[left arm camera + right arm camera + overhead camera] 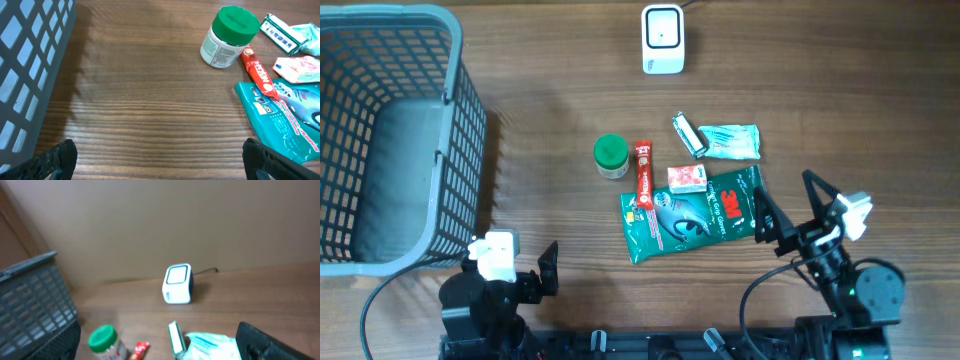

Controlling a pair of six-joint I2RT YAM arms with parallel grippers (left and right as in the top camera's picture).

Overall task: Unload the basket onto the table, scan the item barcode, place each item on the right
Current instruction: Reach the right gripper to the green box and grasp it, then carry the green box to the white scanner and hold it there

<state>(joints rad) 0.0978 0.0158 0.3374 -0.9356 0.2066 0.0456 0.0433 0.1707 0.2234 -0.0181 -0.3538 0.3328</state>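
Note:
The barcode needs to be scanned, so my right gripper will grab the small white-green box [688, 135] by its sides near one end and leave the other end exposed.
A white barcode scanner [661, 38] [178, 284] stands at the table's far edge. Several items lie mid-table: a green-lidded jar [611, 155] [228, 36], a red stick pack [643, 172] [257, 71], a small white-green box [688, 135] [174, 337], a pale teal pouch [731, 141], a pink packet [686, 178] and a large teal glove pack [692, 212] [280, 120]. My left gripper [523, 268] [160, 162] hovers open over bare wood, left of the items. My right gripper [790, 207] [160, 347] is open at the glove pack's right end, holding nothing.
A grey plastic basket [390, 140] [25, 75] fills the left side of the table. The scanner's cable runs off the far edge behind it. A wall rises behind the table in the right wrist view.

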